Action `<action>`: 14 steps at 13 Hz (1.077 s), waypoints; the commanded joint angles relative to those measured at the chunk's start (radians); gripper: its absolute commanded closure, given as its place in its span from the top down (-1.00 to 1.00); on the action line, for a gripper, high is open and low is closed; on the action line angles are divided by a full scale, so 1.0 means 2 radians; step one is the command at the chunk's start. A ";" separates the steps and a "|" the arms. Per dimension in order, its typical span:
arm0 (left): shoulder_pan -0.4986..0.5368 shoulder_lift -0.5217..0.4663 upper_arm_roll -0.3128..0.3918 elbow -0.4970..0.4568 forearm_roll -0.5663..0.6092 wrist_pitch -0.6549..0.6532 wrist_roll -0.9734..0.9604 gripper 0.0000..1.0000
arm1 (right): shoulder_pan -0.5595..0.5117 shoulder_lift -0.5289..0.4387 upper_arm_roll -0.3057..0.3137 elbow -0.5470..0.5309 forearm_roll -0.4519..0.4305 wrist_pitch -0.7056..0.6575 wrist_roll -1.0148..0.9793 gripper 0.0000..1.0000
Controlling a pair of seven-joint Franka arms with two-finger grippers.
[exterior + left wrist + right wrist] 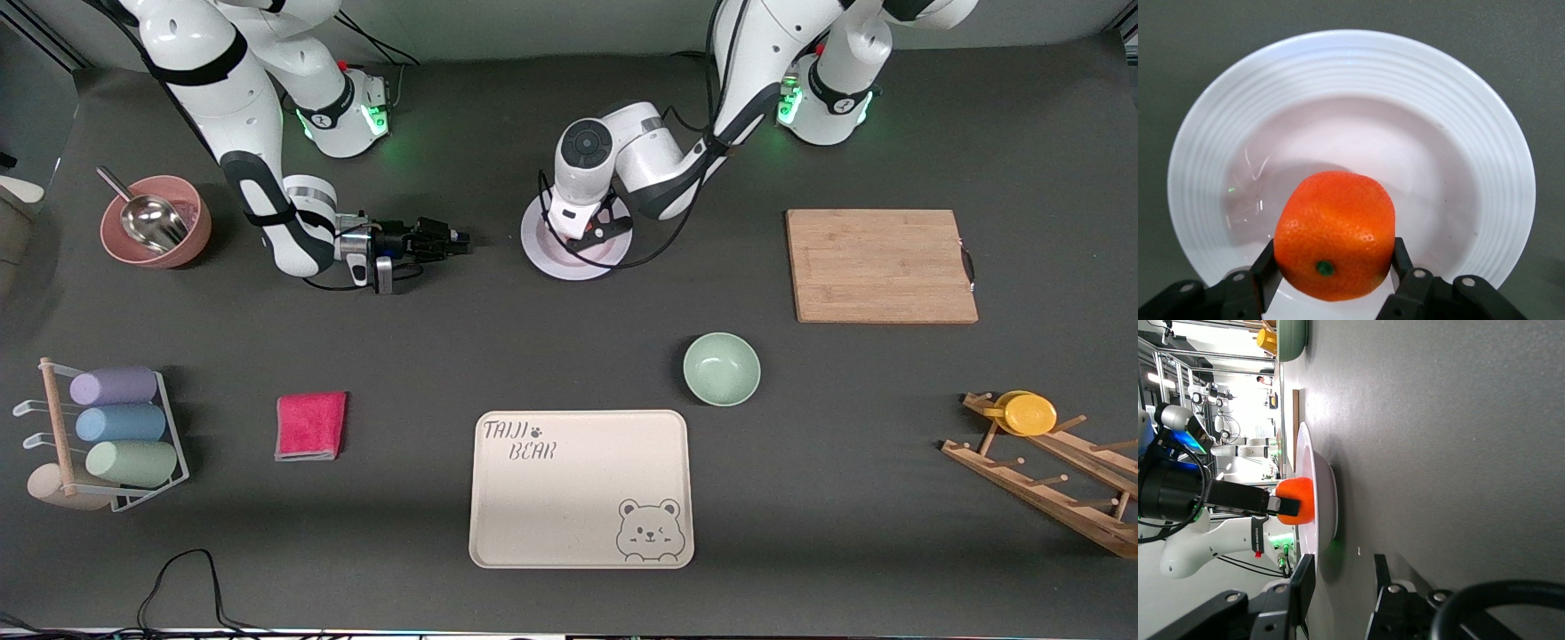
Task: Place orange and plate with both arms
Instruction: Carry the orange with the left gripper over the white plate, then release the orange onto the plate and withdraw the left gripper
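Observation:
My left gripper opens now, since the orange [1335,233] sits low inside the plate's well and would rest there.
The white plate [569,262] lies on the table in the middle, toward the robots' bases. My left gripper [594,233] hangs right over it, shut on the orange [1335,233], which sits low in the plate's well [1351,87]; I cannot tell whether the two touch. The left hand hides the orange in the front view. My right gripper [462,240] is open and empty, low over the table beside the plate, toward the right arm's end. In the right wrist view its fingers [1305,577] point at the plate's rim [1305,440], and the orange [1298,500] shows there too.
A pink bowl with a metal scoop [156,222] stands near the right arm. A wooden cutting board [880,265], a pale green bowl [721,368], a cream bear tray [533,516], a red cloth [311,425], a cup rack [116,436] and a wooden rack with a yellow mug [1029,413] lie around.

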 commanded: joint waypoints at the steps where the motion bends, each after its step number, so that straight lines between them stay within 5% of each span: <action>1: -0.008 0.013 0.004 0.005 0.020 0.011 -0.028 -0.66 | 0.000 0.009 0.000 0.006 0.011 -0.004 0.005 -0.15; 2: -0.007 0.013 0.004 0.005 0.020 0.011 -0.029 0.90 | 0.001 0.009 0.000 0.007 0.011 -0.004 0.004 -0.15; 8: 0.000 -0.005 0.003 0.008 0.019 -0.004 -0.040 1.00 | 0.003 0.011 0.002 0.011 0.013 -0.004 0.003 -0.15; 14: 0.086 -0.094 -0.005 0.032 0.000 -0.145 0.055 1.00 | 0.031 0.018 0.006 0.026 0.055 -0.003 0.003 -0.15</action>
